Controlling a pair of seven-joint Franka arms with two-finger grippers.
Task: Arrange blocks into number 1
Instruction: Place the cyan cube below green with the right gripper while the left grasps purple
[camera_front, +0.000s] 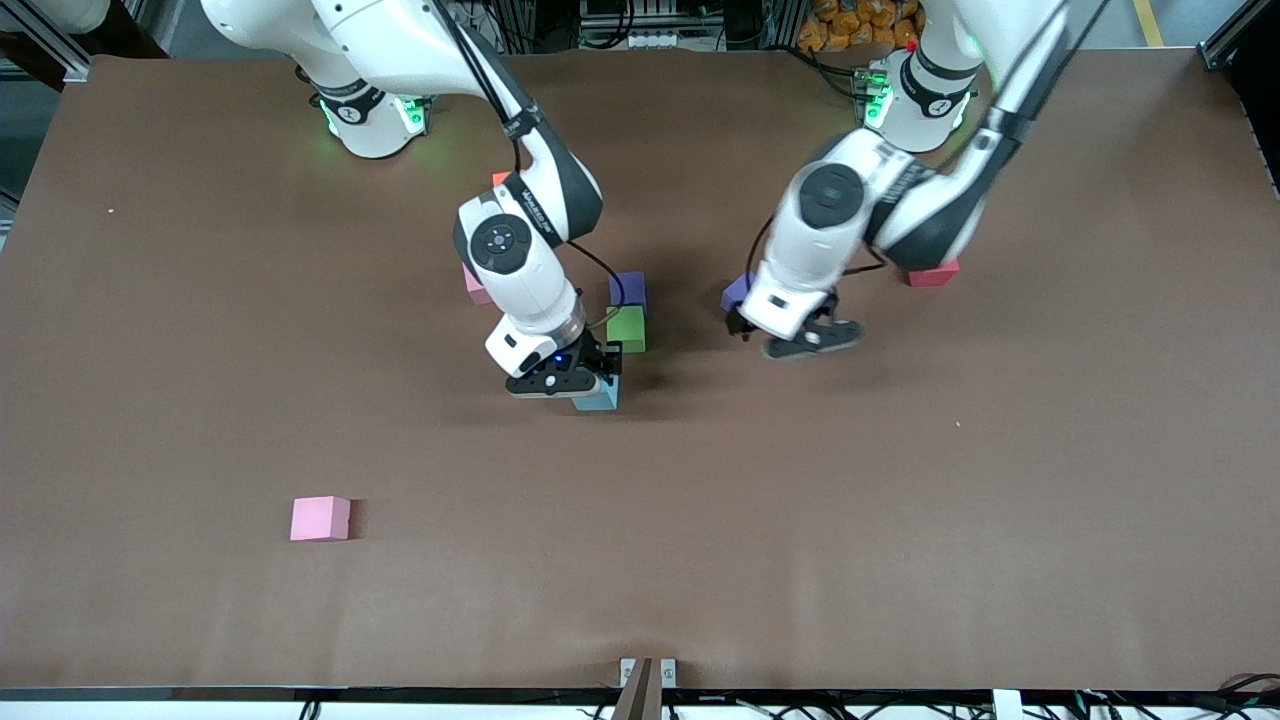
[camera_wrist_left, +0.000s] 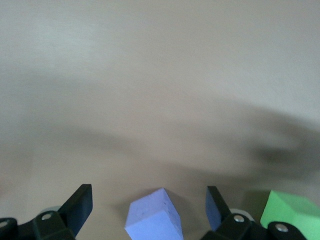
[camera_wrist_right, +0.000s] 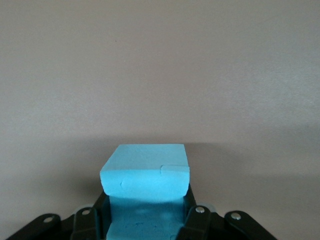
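My right gripper holds the light blue block short of the tabletop, beside the green block, so it needs to keep holding the block for now. It should move about 7 cm toward the green block and lower about 5 cm first, then let go.
My right gripper (camera_front: 570, 383) (camera_wrist_right: 145, 202) is shut on the light blue block (camera_front: 600, 399) (camera_wrist_right: 145, 172), held low at the table in line with the green block (camera_front: 627, 328) (camera_wrist_left: 292, 214) and a purple block (camera_front: 628, 290). The left gripper (camera_front: 785, 335) (camera_wrist_left: 148, 194) hangs open over a second purple block (camera_front: 737, 293) (camera_wrist_left: 152, 220), which lies between the fingers untouched. One pink block (camera_front: 320, 518) lies alone toward the right arm's end, near the front camera. Another pink block (camera_front: 474, 285) is partly hidden by the right arm.
A red cube (camera_front: 933, 273) sits under the left arm's forearm. An orange cube (camera_front: 500, 179) peeks out by the right arm's elbow. Brown table cover (camera_front: 900, 520) stretches wide on the camera side of the blocks.
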